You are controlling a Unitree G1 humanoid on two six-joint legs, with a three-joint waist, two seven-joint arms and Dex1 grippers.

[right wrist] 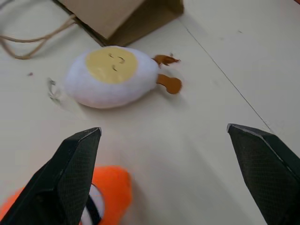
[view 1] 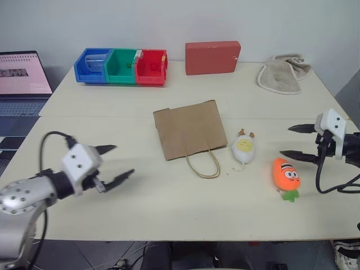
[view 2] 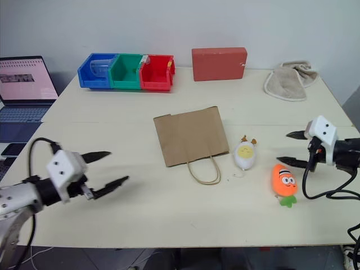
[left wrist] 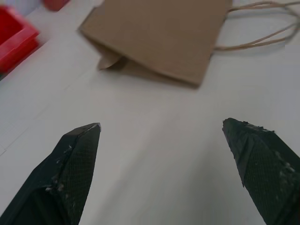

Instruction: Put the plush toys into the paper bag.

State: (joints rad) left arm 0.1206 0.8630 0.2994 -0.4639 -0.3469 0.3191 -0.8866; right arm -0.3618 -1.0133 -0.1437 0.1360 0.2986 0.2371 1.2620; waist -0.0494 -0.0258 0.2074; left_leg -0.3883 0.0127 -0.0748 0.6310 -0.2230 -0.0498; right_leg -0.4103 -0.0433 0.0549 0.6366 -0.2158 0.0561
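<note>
The left gripper pinches the paper bag (view 1: 188, 130) by its twisted handle (view 1: 216, 171) next. The handle loops out slack, since the bag lies flat on the tabletop.
The brown paper bag (view 1: 188, 130) lies flat in the middle of the table, its loop handles (view 1: 203, 165) toward me. Just right of it lies the white egg plush toy (view 1: 244, 148) with a yellow face, and further right the orange carrot plush toy (view 1: 286, 175) with green leaves. My left gripper (view 1: 115, 164) hovers open over the table, left of the bag and apart from it. My right gripper (view 1: 295, 142) is open at the right, just beyond the carrot, holding nothing. The right wrist view has the egg (right wrist: 110, 77) ahead of the fingers and the carrot (right wrist: 101, 197) close below them.
At the back stand blue, green and red bins (view 1: 121, 66), a red box (view 1: 212, 57) and a beige towel (view 1: 282, 72). A laptop (view 1: 22, 79) sits at the far left. A seam (view 1: 112, 117) runs across the table under the back part of the bag.
</note>
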